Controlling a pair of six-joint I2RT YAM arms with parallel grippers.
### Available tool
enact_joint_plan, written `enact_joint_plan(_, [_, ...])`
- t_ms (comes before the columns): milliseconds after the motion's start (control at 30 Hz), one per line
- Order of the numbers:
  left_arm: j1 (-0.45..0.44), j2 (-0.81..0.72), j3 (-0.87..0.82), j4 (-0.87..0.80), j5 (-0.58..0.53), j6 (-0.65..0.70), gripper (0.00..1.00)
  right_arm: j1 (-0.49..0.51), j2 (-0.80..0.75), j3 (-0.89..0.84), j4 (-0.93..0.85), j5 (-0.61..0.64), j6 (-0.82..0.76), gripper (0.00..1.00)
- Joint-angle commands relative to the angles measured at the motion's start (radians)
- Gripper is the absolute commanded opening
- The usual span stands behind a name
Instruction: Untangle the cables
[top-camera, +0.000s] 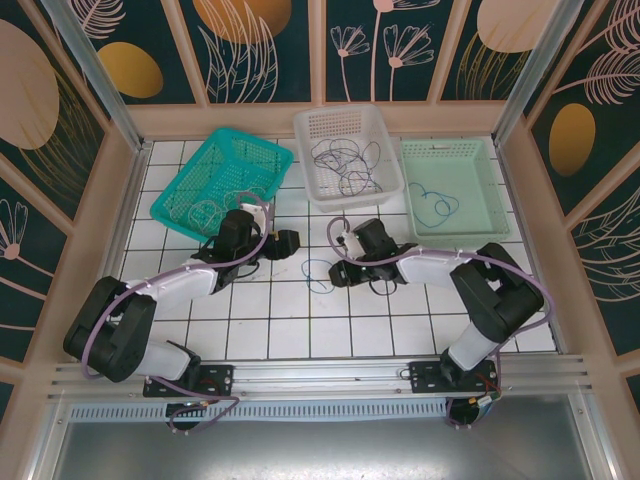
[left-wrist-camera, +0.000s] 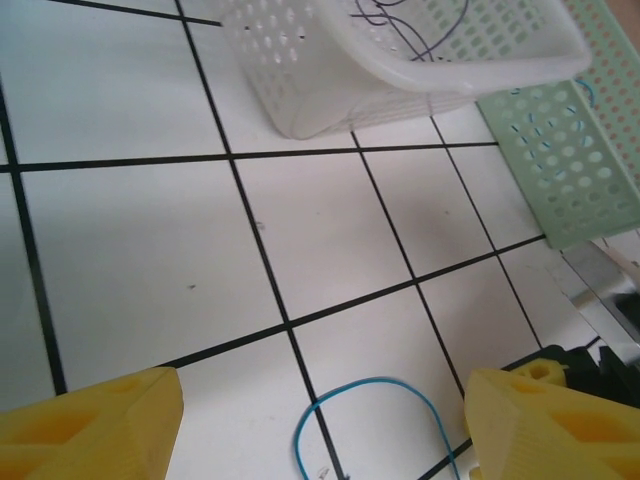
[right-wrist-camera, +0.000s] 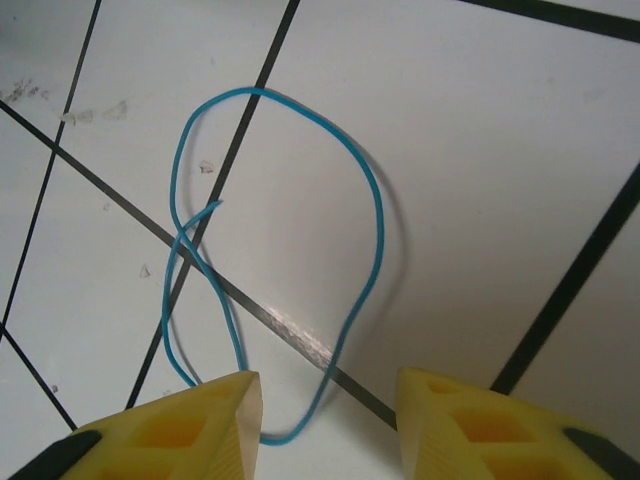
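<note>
Next, my right gripper pinches the blue cable at its near bend (right-wrist-camera: 302, 424), to leave the crossed loop open for my left gripper to untangle.
A thin blue cable (top-camera: 318, 272) lies in a loose crossed loop on the white tiled table between my two grippers. My right gripper (top-camera: 337, 274) stands open just right of it. In the right wrist view the cable (right-wrist-camera: 381, 220) lies flat, its lower bend between the yellow fingers (right-wrist-camera: 190, 430) of the right gripper (right-wrist-camera: 325, 425), untouched. My left gripper (top-camera: 292, 241) hangs open to the upper left of the loop. In the left wrist view the cable (left-wrist-camera: 375, 380) curves below the wide-apart left gripper (left-wrist-camera: 320, 430). Dark cables (top-camera: 345, 165) lie tangled in the white basket (top-camera: 312, 130).
A teal basket (top-camera: 175, 190) at the back left holds pale wire loops (top-camera: 205, 212). A pale green basket (top-camera: 480, 175) at the back right holds another blue cable (top-camera: 437, 205). Wooden walls ring the table. An aluminium rail (top-camera: 320, 375) runs along the near edge.
</note>
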Motion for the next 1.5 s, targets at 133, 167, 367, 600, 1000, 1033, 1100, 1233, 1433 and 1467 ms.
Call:
enact_joint_plan(133, [0.001, -0.019, -0.024, -0.021, -0.042, -0.025, 0.74, 0.067, 0.105, 0.156, -0.146, 0.159, 0.011, 0.39])
enact_joint_plan(167, [0.002, -0.022, -0.026, -0.024, -0.046, -0.025, 0.74, 0.079, 0.120, 0.175, -0.175, 0.185, 0.009, 0.36])
enact_joint_plan(367, [0.001, -0.063, -0.036, -0.041, -0.072, -0.021, 0.74, 0.121, 0.196, 0.266, -0.327, 0.362, -0.009, 0.17])
enact_joint_plan(600, [0.001, -0.104, -0.045, -0.056, -0.094, -0.018, 0.74, 0.147, 0.218, 0.301, -0.335, 0.438, -0.008, 0.00])
enact_joint_plan(1000, [-0.001, -0.110, -0.075, 0.023, 0.065, 0.005, 0.70, 0.125, -0.157, 0.140, -0.088, 0.445, -0.054, 0.00])
enact_joint_plan(1033, [-0.005, -0.106, -0.076, 0.038, 0.088, 0.005, 0.70, 0.119, -0.194, 0.122, -0.064, 0.442, -0.055, 0.00])
enact_joint_plan(1100, [-0.022, -0.091, -0.071, 0.061, 0.112, 0.002, 0.70, 0.105, -0.251, 0.088, -0.027, 0.438, -0.052, 0.00])
enact_joint_plan(1233, [-0.051, -0.054, -0.062, 0.155, 0.160, -0.038, 0.70, 0.078, -0.350, 0.030, 0.048, 0.438, -0.022, 0.00])
enact_joint_plan(1433, [-0.057, -0.054, -0.105, 0.354, 0.204, -0.145, 0.68, 0.074, -0.394, -0.002, 0.070, 0.487, -0.006, 0.00])
enact_joint_plan(1467, [-0.057, -0.058, -0.104, 0.359, 0.203, -0.149, 0.68, 0.074, -0.394, -0.002, 0.069, 0.487, -0.006, 0.00])
